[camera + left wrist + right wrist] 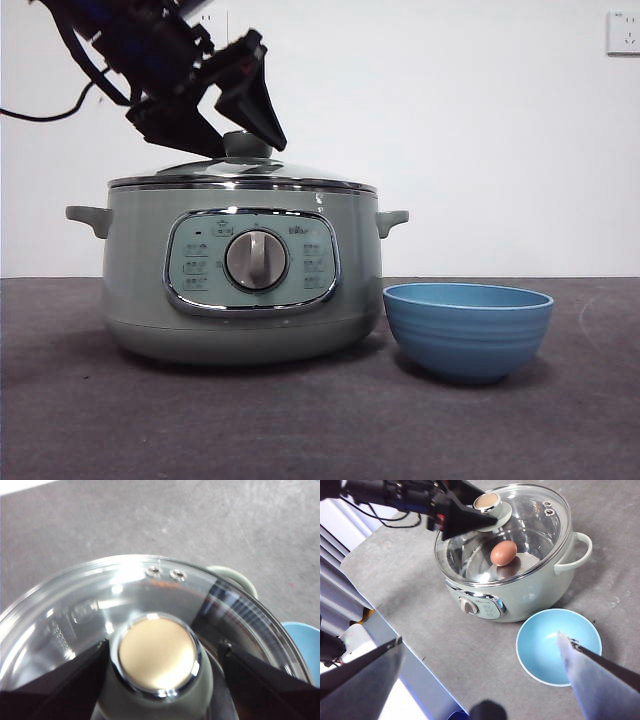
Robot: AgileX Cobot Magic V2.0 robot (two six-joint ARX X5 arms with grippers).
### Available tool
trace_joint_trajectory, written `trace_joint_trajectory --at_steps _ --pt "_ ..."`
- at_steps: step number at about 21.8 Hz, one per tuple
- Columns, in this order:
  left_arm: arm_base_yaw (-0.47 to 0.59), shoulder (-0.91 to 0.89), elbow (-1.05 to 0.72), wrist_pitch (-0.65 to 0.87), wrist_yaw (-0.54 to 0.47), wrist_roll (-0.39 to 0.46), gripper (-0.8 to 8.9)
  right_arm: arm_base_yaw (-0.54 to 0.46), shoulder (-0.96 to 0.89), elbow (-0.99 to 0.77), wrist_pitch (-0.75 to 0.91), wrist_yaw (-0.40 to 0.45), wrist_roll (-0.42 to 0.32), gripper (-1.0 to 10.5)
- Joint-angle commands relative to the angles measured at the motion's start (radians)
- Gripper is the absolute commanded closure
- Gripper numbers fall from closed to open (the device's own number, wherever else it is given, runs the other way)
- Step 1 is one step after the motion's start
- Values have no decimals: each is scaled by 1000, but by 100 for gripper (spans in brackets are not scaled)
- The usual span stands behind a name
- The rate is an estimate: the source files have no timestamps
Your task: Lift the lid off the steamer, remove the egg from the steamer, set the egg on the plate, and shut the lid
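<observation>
I should next grab the lid with my left gripper by its golden knob (247,143) (156,655) to lift the lid off the steamer.
The steamer (130,270) stands left of centre with its clear, chrome-rimmed lid (300,172) resting on it. My left gripper (162,647) is open, one jaw on each side of the lid's knob (156,652), with a small gap on one side. From the front, that gripper (248,148) reaches down from the upper left. Through the lid the brown egg (503,552) shows lying inside the steamer (530,595). An empty blue bowl (468,325) sits just right of the steamer. My right gripper (480,639) hangs open high above the table, near the bowl (540,665).
The table (320,430) is dark grey with a white wall behind it. In the right wrist view the table's edge and a drop to the floor lie on the side of the steamer's control panel (480,605).
</observation>
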Motion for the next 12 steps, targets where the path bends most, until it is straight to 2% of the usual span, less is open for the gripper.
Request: trace_joint_trajectory --at_steps 1,3,12 --pt "-3 20 -2 -17 -2 -2 645 2 1 1 5 1 -4 380" --pt "-4 20 -2 0 0 -2 806 2 1 1 6 1 -4 380" --pt "-4 -53 13 0 1 -2 822 2 1 1 8 1 -4 380"
